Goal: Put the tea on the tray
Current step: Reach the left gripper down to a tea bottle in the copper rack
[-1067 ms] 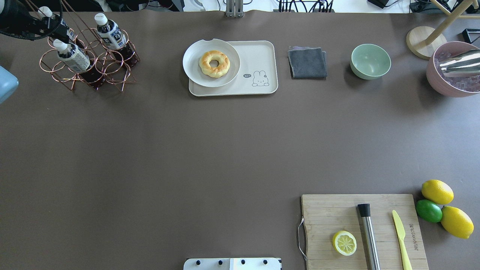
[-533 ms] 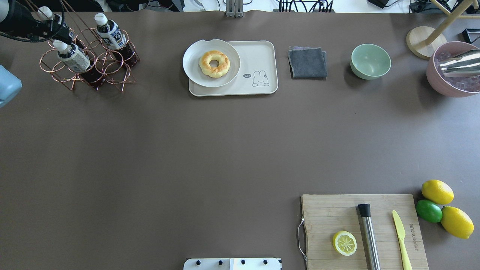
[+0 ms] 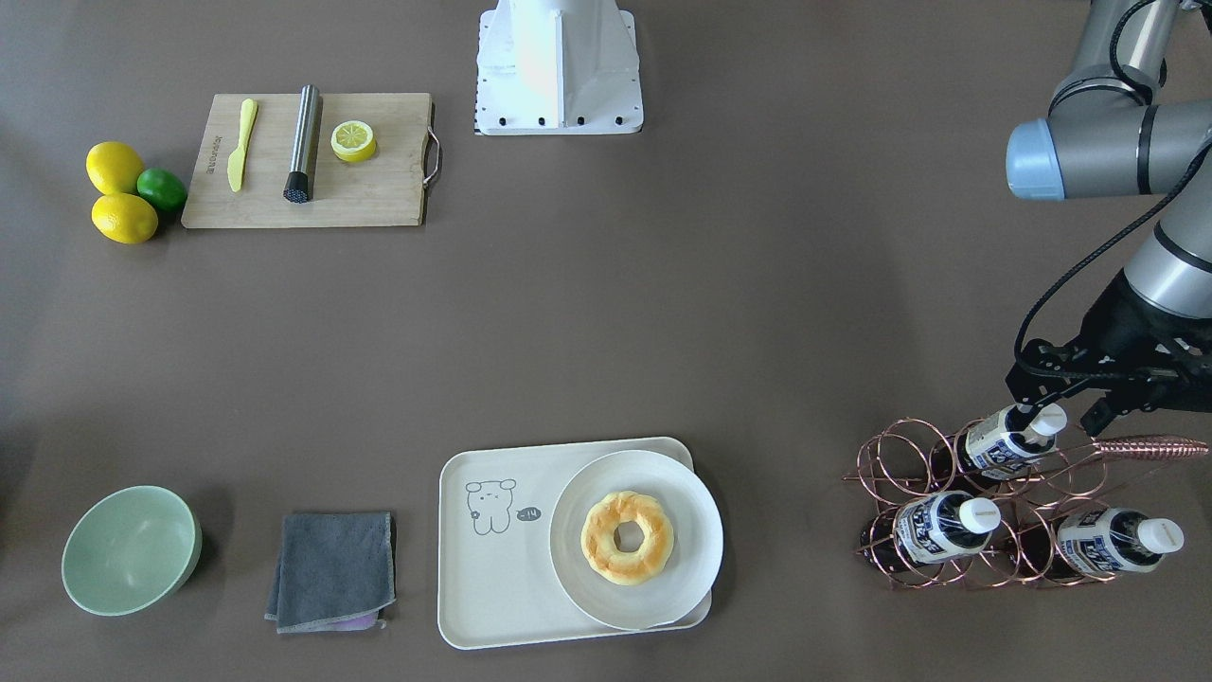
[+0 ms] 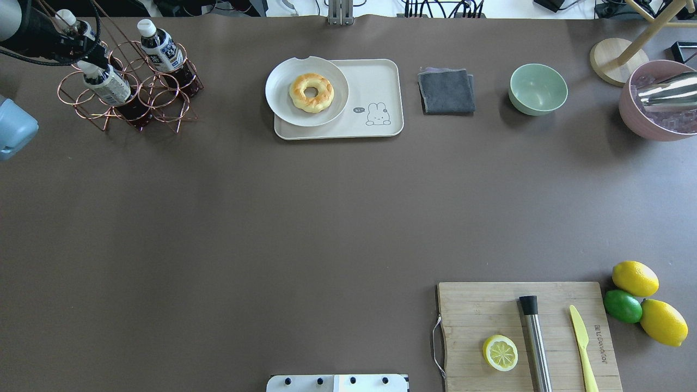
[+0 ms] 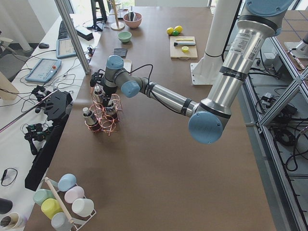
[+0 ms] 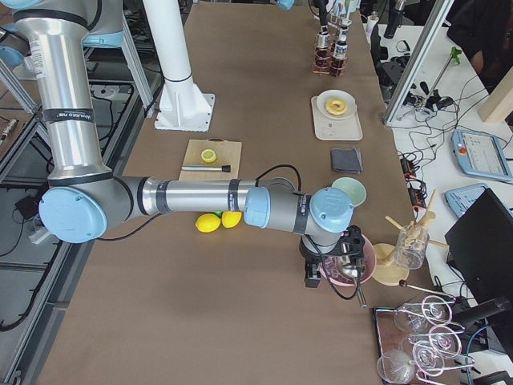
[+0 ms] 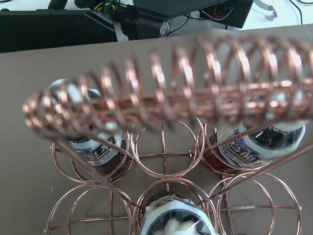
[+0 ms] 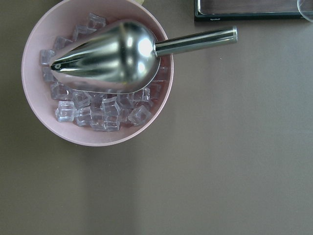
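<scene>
I need to grab the bottle by its white cap (image 3: 1048, 421) next with my left gripper, since the copper rings wrap the bottle's body.
Three tea bottles lean in a copper wire rack (image 3: 1150, 443) at the table's far left corner. My left gripper (image 3: 1056, 407) hangs over the rack, jaws open on either side of the white cap of the bottle nearest the robot (image 3: 1002, 441), also in the overhead view (image 4: 106, 84). In the left wrist view that cap (image 7: 171, 224) sits at the bottom edge, under the rack's coiled handle (image 7: 161, 98). The cream tray (image 3: 492, 568) with the bear drawing lies at mid-table's far side (image 4: 375, 81). My right gripper (image 6: 335, 269) shows only in the right side view; I cannot tell its state.
A round white plate (image 3: 696, 568) with a doughnut (image 3: 627, 537) overlaps the tray's left half. A grey cloth (image 4: 446, 90), a green bowl (image 4: 538, 89) and a pink bowl of ice (image 8: 98, 142) with a metal scoop (image 8: 107, 54) follow rightward. A cutting board (image 4: 490, 305) lies front right.
My left gripper has shifted slightly right and toward the robot, over the near bottle's cap. The left arm's blue wrist joint has edged slightly further into view. Nothing else has moved.
</scene>
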You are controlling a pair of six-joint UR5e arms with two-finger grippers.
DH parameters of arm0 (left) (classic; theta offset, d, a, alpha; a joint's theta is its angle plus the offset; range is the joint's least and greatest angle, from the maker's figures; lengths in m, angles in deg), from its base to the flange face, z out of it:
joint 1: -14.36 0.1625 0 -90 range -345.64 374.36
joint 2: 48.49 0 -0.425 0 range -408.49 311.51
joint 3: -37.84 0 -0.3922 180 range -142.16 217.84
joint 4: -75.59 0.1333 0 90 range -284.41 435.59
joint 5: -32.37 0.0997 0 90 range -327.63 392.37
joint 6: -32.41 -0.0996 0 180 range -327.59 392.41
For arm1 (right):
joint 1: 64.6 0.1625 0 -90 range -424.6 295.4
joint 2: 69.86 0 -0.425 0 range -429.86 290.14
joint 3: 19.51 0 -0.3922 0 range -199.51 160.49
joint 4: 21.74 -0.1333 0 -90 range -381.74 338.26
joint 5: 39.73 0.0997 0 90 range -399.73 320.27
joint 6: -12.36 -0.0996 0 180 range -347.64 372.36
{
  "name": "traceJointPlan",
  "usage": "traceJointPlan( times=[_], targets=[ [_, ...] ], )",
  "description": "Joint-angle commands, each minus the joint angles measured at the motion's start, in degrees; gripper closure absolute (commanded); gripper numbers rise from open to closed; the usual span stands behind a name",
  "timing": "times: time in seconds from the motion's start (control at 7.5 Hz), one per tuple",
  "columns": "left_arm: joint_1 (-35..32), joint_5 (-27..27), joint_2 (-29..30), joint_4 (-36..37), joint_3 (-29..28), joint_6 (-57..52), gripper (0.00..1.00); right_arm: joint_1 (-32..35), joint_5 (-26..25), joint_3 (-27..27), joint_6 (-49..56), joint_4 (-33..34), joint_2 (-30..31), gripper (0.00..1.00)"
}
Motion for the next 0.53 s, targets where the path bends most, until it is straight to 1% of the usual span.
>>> traceJointPlan(
  times=[0.0,0.27,0.4],
  targets=[
    [0.04,0.0,0.05,0.05,0.23,-0.15,0.31,0.0,0.05,0.15,0.09,0.0,0.05,0.0],
    [0.04,0.0,-0.12,0.05,0.67,-0.06,0.42,0.0,0.05,0.15,0.09,0.0,-0.04,0.0],
    [0.04,0.0,-0.12,0.05,0.67,0.03,0.45,0.0,0.05,0.15,0.09,0.0,-0.04,0.0]
  ],
)
